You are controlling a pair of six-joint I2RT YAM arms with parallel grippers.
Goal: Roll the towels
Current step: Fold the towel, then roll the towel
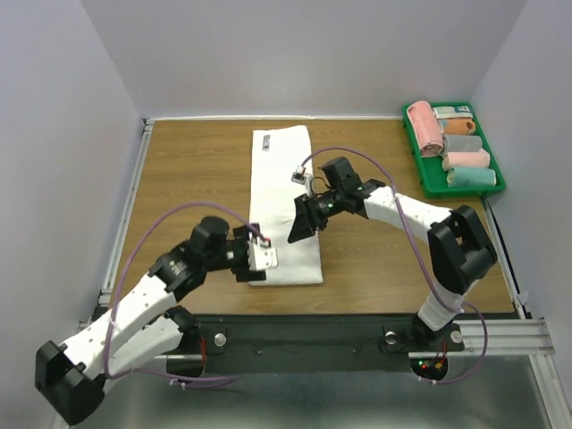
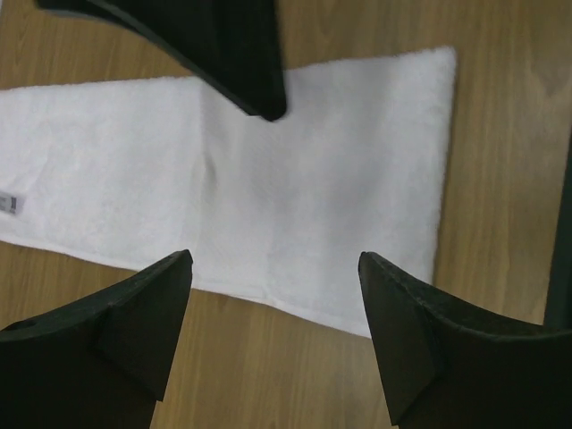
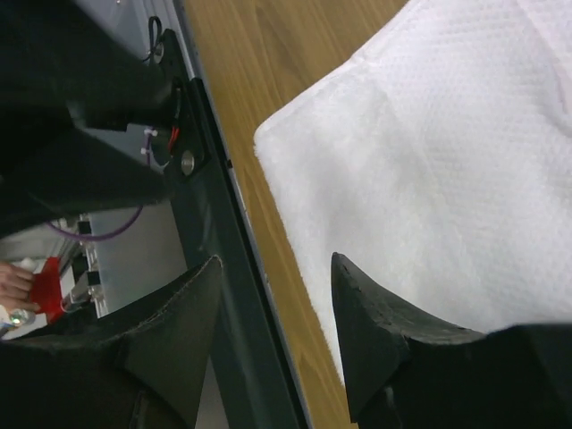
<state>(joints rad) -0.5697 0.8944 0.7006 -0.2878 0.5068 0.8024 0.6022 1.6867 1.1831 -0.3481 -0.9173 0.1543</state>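
Note:
I should grab the white towel [image 1: 284, 192] next with my left gripper, by its near-end corner [image 1: 256, 282]. Then I can fold that end inward and roll the towel.
A long white towel [image 1: 284, 192] lies flat on the wooden table, running from far to near. My left gripper [image 1: 257, 259] is open and empty, hovering over the towel's left edge close to its near end. In the left wrist view the towel [image 2: 295, 179] fills the middle, and my left gripper [image 2: 273, 268] spans its edge. My right gripper [image 1: 300, 229] is open and empty above the right side of the towel's near part. In the right wrist view my right gripper [image 3: 273, 268] sits over the towel's near corner [image 3: 420, 170] and the table edge.
A green bin [image 1: 425, 177] at the far right holds several rolled towels [image 1: 425, 125] in pink, orange, grey and teal. The black base rail [image 1: 304, 331] runs along the near edge. A small label [image 1: 267, 142] sits at the towel's far end.

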